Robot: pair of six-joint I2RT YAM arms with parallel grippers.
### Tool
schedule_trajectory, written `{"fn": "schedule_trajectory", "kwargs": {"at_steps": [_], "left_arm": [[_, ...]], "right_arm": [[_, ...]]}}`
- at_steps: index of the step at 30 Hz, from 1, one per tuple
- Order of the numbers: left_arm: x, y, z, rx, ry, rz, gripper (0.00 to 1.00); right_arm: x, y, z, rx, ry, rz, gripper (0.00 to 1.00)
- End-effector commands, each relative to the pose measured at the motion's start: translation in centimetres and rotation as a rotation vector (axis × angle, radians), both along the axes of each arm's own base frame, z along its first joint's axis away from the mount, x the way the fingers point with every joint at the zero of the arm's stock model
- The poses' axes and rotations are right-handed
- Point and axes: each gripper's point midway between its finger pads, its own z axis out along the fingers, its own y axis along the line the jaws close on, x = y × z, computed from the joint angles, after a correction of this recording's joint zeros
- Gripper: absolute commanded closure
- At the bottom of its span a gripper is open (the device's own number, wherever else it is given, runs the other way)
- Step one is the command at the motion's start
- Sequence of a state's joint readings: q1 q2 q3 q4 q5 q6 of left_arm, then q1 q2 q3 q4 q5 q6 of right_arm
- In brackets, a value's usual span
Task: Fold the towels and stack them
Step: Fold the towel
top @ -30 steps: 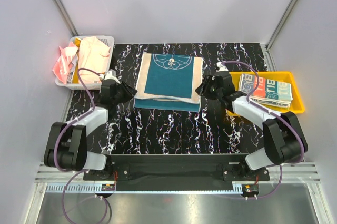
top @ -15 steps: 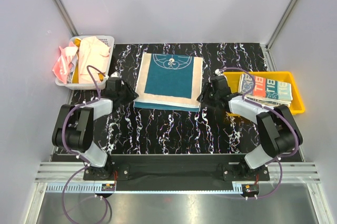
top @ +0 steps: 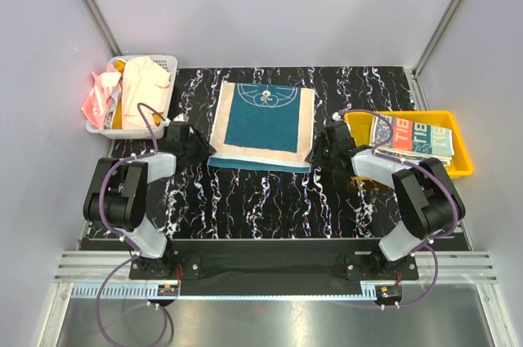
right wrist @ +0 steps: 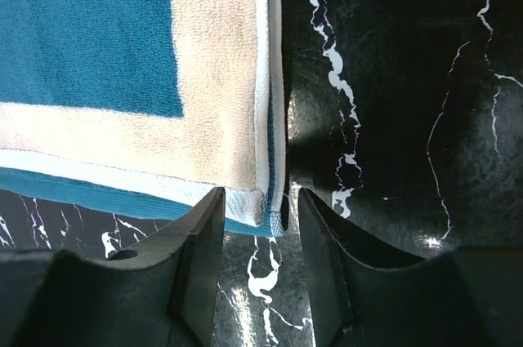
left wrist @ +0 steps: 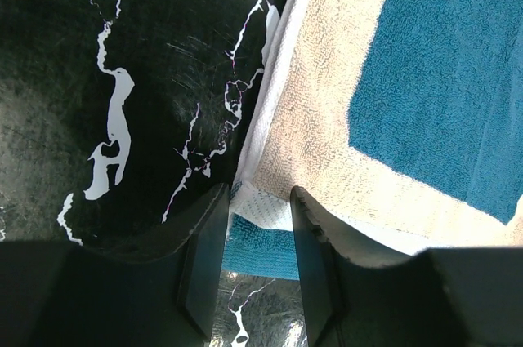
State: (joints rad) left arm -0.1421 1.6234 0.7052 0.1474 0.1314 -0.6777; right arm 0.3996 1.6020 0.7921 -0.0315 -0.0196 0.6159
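My right gripper is at its corner of the towel but still open, and my left gripper should next grab the towel's near corner opposite that one, to pull the towel evenly straight for folding.
A teal-and-cream towel (top: 265, 122) lies folded flat in the middle of the black marble table (top: 270, 200). My left gripper (top: 200, 149) is low at its near-left corner. In the left wrist view the corner of the towel (left wrist: 270, 212) lies between the parted fingers of the left gripper (left wrist: 260, 200). My right gripper (top: 317, 151) is low at the near-right corner. In the right wrist view that corner of the towel (right wrist: 257, 200) sits between the fingers of the right gripper (right wrist: 261, 200), with a gap on its right side.
A white mesh basket (top: 167, 61) at the back left holds a pale peach towel (top: 143, 86) and a coral pink one (top: 98, 98). A yellow tray (top: 462, 151) at the right holds a folded lettered towel (top: 413, 139). Grey walls enclose the table.
Both arms have dropped from a raised pose to the table at the towel's near corners. The towel's top layer now lies flat, its near edge nearly covering the teal layer below.
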Motion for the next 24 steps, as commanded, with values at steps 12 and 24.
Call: {"fn": "schedule_trajectory", "kwargs": {"at_steps": [12, 24], "left_arm": [[0.5, -0.5, 0.7, 0.003, -0.011, -0.040, 0.68], [0.8, -0.4, 1.4, 0.017, -0.017, -0.049, 0.92]], "right_arm": [[-0.1, 1.7, 0.2, 0.039, 0.003, 0.001, 0.60], [-0.1, 1.8, -0.1, 0.046, 0.014, -0.003, 0.74]]}}
